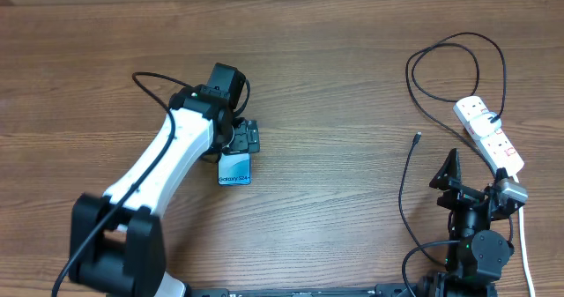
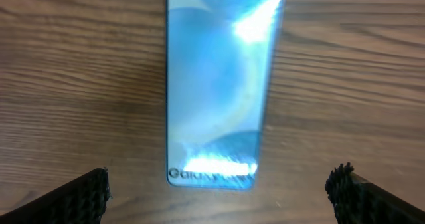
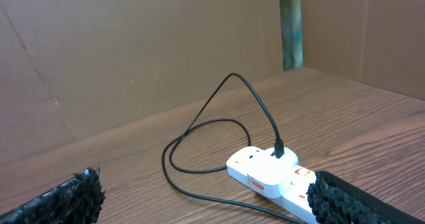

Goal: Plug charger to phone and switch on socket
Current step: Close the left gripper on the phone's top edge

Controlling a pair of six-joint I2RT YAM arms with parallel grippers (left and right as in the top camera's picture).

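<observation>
My left gripper is to grip the phone [image 1: 234,168] next by the phone's long side edges and leave the "Galaxy" end free. Then it can hand the phone over to my right gripper.
The phone [image 1: 234,168] lies flat on the table, light blue screen up, its "Galaxy" strip at the near end; it fills the middle of the left wrist view [image 2: 219,84]. My left gripper [image 2: 222,197] hovers over it, open, one fingertip on each side, touching nothing. The white socket strip [image 1: 490,136] lies at the right. The black charger cable [image 1: 414,94] is plugged into an adapter on it, loops behind it, and its free connector tip [image 1: 417,138] rests on the table. My right gripper [image 3: 206,197] is open near the strip [image 3: 269,174].
The strip's thick white cord [image 1: 525,244] runs toward the front edge at the right. A brown cardboard wall [image 3: 133,51] stands behind the table. The left arm [image 1: 159,169] stretches across the left half of the wooden table [image 1: 335,68].
</observation>
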